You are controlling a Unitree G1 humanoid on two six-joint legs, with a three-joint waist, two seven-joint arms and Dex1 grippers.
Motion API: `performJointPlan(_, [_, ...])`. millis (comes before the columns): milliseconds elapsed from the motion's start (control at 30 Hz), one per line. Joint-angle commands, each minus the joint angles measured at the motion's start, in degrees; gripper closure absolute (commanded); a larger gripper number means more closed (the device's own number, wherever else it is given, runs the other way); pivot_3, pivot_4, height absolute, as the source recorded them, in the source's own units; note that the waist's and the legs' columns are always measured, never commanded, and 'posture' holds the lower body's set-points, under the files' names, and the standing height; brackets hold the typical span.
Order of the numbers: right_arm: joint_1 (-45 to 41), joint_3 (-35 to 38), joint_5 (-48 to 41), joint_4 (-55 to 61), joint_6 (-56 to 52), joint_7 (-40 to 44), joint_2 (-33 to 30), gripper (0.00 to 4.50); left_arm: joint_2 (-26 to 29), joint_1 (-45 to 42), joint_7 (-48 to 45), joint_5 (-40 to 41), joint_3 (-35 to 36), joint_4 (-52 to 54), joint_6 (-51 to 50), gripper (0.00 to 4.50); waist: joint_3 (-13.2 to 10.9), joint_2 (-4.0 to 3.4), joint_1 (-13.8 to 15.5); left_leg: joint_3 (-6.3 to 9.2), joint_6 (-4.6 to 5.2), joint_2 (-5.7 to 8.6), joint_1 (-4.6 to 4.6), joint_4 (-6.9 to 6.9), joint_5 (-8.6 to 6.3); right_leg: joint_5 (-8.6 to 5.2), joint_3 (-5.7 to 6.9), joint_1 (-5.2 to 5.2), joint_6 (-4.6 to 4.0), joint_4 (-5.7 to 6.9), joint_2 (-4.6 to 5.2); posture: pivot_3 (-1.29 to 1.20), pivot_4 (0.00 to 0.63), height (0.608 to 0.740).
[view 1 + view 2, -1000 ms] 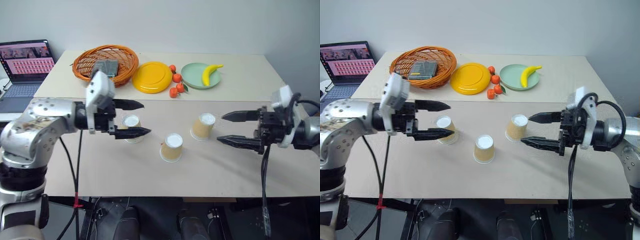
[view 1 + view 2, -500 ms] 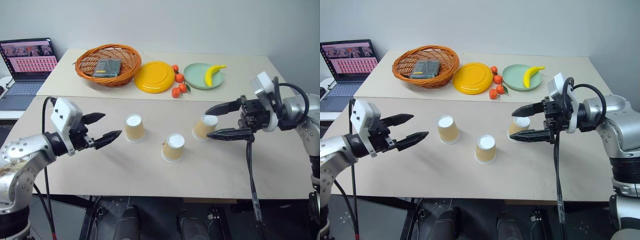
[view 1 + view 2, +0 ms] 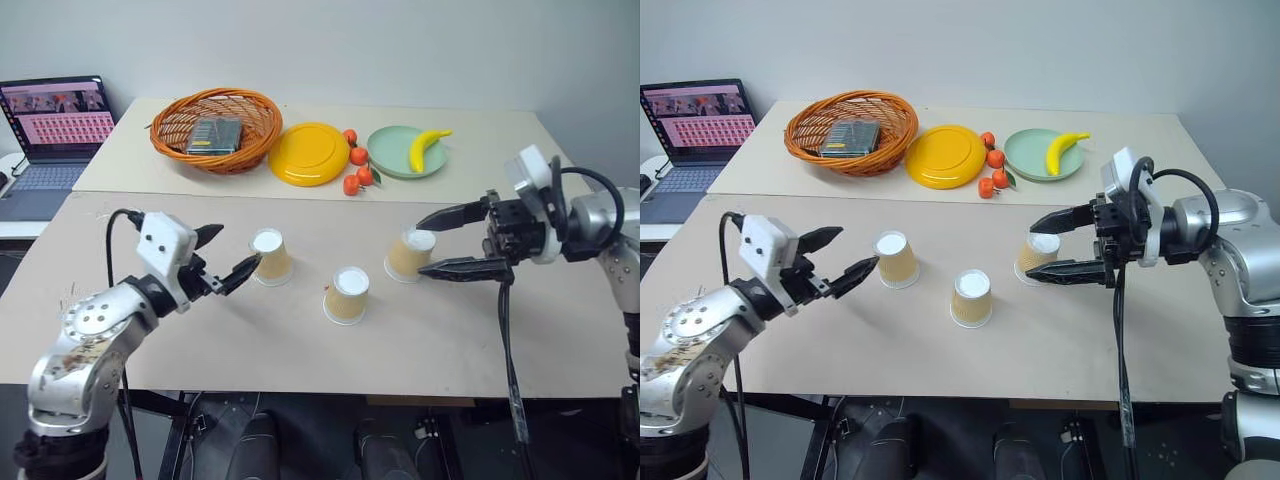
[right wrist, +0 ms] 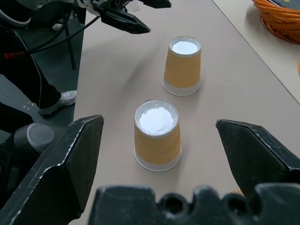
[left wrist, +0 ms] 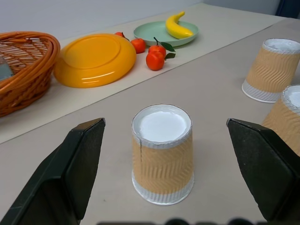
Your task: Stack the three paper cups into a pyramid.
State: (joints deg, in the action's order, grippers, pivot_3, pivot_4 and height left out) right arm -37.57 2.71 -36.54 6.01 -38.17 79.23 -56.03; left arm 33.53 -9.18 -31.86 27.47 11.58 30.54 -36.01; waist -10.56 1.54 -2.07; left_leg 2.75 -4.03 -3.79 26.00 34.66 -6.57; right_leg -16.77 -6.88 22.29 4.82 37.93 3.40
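Note:
I will next pick up the third cup [image 3: 415, 243] by its tan ribbed sides with my right gripper, so that it can crown the pyramid.
Three tan ribbed paper cups stand upside down and apart on the table, in no pyramid: a left cup [image 3: 270, 256], a middle cup [image 3: 347, 295] nearer the front, and a right cup [image 3: 408, 253]. My left gripper [image 3: 240, 247] is open, low over the table just left of the left cup. In the left wrist view that cup [image 5: 162, 154] stands ahead between the two fingers, untouched. My right gripper [image 3: 420, 248] is open and points left, its fingertips above the right cup. I cannot tell whether they touch it.
On the far table section sit a wicker basket [image 3: 172, 140] holding a dark box, a yellow plate [image 3: 308, 153], small oranges [image 3: 353, 170] and a green plate [image 3: 385, 152] with a banana [image 3: 424, 146]. A laptop [image 3: 52, 130] stands at the far left.
My left gripper has come down from above the left cup to its left, pointing at it. My right gripper's tips have moved left from clear of the right cup to above it.

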Motion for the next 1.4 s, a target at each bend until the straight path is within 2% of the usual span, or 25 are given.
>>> performJointPlan(33, [0.6,3.79,-1.5,2.69,-1.34,-0.69,-2.61,0.0,-0.99,-2.22,1.0,-1.26,-1.55,-1.74,1.92,0.09,0.0,-0.01,-0.04,0.0,0.0,0.01,0.0,0.0,0.0,0.0,0.0,0.0,0.0,0.0,0.0,0.0,0.15,0.732])
performJointPlan(500, [2.57,8.48,-5.98,9.17,-9.07,-4.74,-8.07,0.0,-7.55,-6.06,1.25,-5.86,-7.13,-14.71,9.38,0.09,0.0,-0.01,-0.24,0.0,0.0,0.01,0.0,0.01,0.0,0.0,-0.01,-0.01,0.0,-0.01,0.0,0.0,0.15,0.732])
performJointPlan(933, [2.55,9.47,-6.81,9.8,-10.55,-6.49,-10.27,0.0,-11.63,-10.36,0.57,-9.29,-8.65,-25.6,17.52,0.09,0.01,-0.02,-0.16,0.0,0.0,0.02,0.02,0.0,0.0,0.0,-0.01,0.0,0.01,-0.01,0.0,0.0,0.15,0.732])
performJointPlan(967, [2.59,9.49,-6.8,9.81,-10.52,-6.59,-10.44,0.0,-11.76,-10.82,0.56,-9.4,-8.57,-26.42,18.03,0.59,0.01,-0.01,-0.15,0.0,0.0,0.02,0.02,0.0,0.0,0.0,-0.01,0.0,0.01,-0.01,0.0,0.0,0.15,0.732])
performJointPlan(1000, [2.75,9.6,-6.85,9.83,-10.47,-6.62,-10.62,0.0,-11.88,-11.05,0.53,-9.56,-8.56,-26.88,18.44,0.77,0.01,-0.01,-0.15,0.0,0.0,0.02,0.02,0.0,0.0,0.0,-0.01,0.0,0.01,0.0,0.0,0.0,0.15,0.732])
performJointPlan(1100, [3.24,9.92,-7.04,9.84,-10.38,-6.77,-10.93,0.0,-11.79,-11.32,0.09,-10.22,-8.91,-27.54,19.7,1.85,0.01,-0.01,-0.18,0.01,0.0,0.03,0.03,0.01,0.0,0.0,-0.01,0.0,0.01,-0.01,0.0,0.0,0.15,0.732])
performJointPlan(1233, [4.41,10.02,-6.85,9.46,-9.42,-6.76,-10.72,0.0,-10.86,-10.9,-1.78,-9.35,-9.38,-25.97,19.07,1.85,0.01,-0.01,-0.17,0.01,0.0,0.02,0.03,-0.01,0.0,0.0,-0.01,0.0,0.01,-0.01,0.0,0.0,0.15,0.732])
performJointPlan(1333, [4.62,8.93,-6.06,8.67,-8.03,-7.01,-9.54,0.0,-7.78,-8.74,-5.95,-7.34,-9.46,-21.39,17.33,1.85,0.01,-0.01,-0.35,0.01,0.0,0.02,0.04,0.0,0.0,0.0,-0.01,0.02,0.01,0.0,0.0,0.0,0.15,0.732])
performJointPlan(1400, [4.32,7.64,-5.39,7.9,-6.84,-7.18,-8.16,0.0,-3.84,-4.91,-10.59,-5.02,-9.14,-16.5,15.5,1.85,0.01,-0.02,-0.55,0.0,0.0,0.01,0.03,-0.02,0.0,0.0,-0.01,0.02,0.01,-0.01,0.0,0.0,0.15,0.732])
